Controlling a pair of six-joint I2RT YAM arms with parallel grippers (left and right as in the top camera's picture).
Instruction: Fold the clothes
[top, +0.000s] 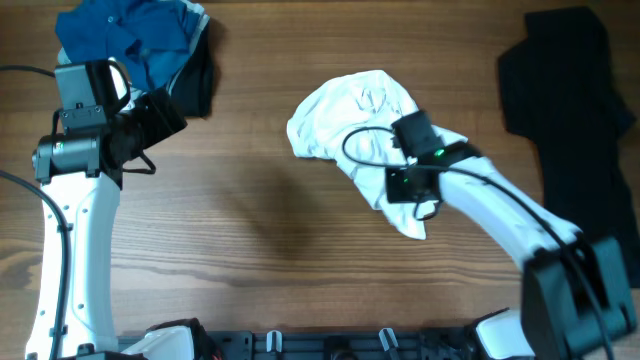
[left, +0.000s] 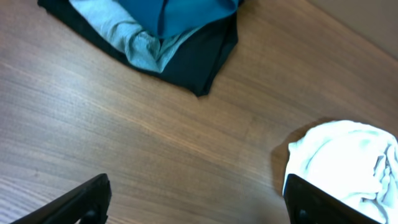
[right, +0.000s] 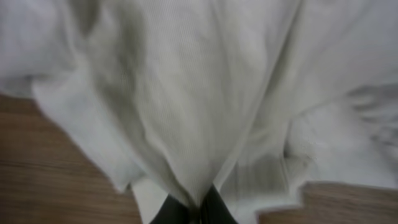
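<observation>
My left gripper grabs the white T-shirt by its edge (top: 301, 131) (left: 296, 155) away from my right gripper's fold next, to spread the shirt for folding.
A crumpled plain white T-shirt (top: 345, 115) lies right of the table's middle. My right gripper (top: 400, 182) is over its lower right part, shut on a fold of the white fabric (right: 205, 124), which fans out from the fingertips (right: 214, 211). My left gripper (top: 165, 118) hangs open at the far left, beside a pile with a blue collared shirt (top: 130, 35) on a black garment (top: 195, 85). In the left wrist view the gripper (left: 199, 208) has only bare wood between its fingers. The T-shirt (left: 348, 162) shows at the right.
A black garment (top: 575, 110) lies spread at the table's right edge. A pale grey-blue piece (left: 130, 37) pokes out of the left pile. Bare wooden tabletop (top: 250, 220) runs between the pile and the T-shirt.
</observation>
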